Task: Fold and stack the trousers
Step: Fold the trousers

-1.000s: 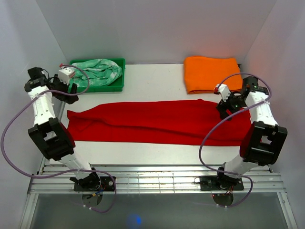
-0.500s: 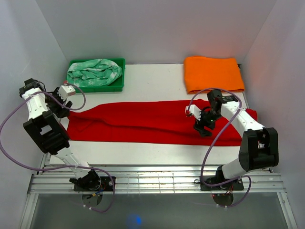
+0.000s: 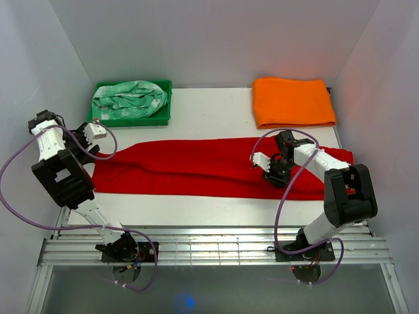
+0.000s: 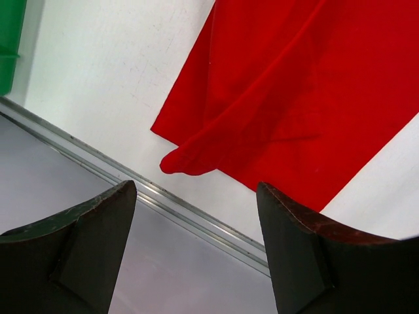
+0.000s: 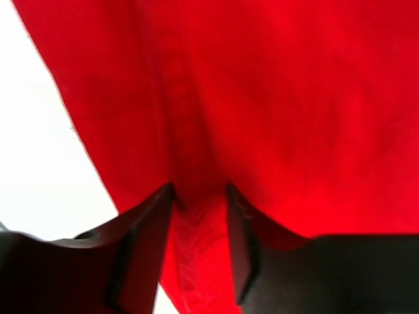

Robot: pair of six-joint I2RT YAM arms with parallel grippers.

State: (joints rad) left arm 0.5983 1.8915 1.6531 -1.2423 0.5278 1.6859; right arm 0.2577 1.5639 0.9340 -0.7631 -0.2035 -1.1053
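Note:
The folded corner (image 3: pixel 100 157) of the trousers (image 3: pixel 196 167) near the table's metal edge bar is the part my left gripper should grab next, to stretch the trousers and lay them flat for folding.
The bright red trousers (image 3: pixel 196 167) lie flat across the table from left to right, legs together. My left gripper (image 3: pixel 87 152) is open and empty at their left end, over the table's left edge. In the left wrist view the gripper (image 4: pixel 195 190) hangs above the metal edge rail, and the folded corner of the trousers (image 4: pixel 294 98) lies just ahead of it. My right gripper (image 3: pixel 275 173) is down on the right part of the trousers. In the right wrist view its narrow-set jaws (image 5: pixel 198 190) pinch a raised ridge of the red cloth (image 5: pixel 294 98).
A green tray (image 3: pixel 165 104) at the back left holds a mint green and white patterned cloth (image 3: pixel 131 98); its corner shows in the left wrist view (image 4: pixel 10 46). A folded orange cloth (image 3: pixel 291 101) lies at the back right. White walls close in on both sides.
My right arm swung left from the trousers' right end and came down onto the cloth. My left gripper moved from beside the green tray down to the trousers' left end.

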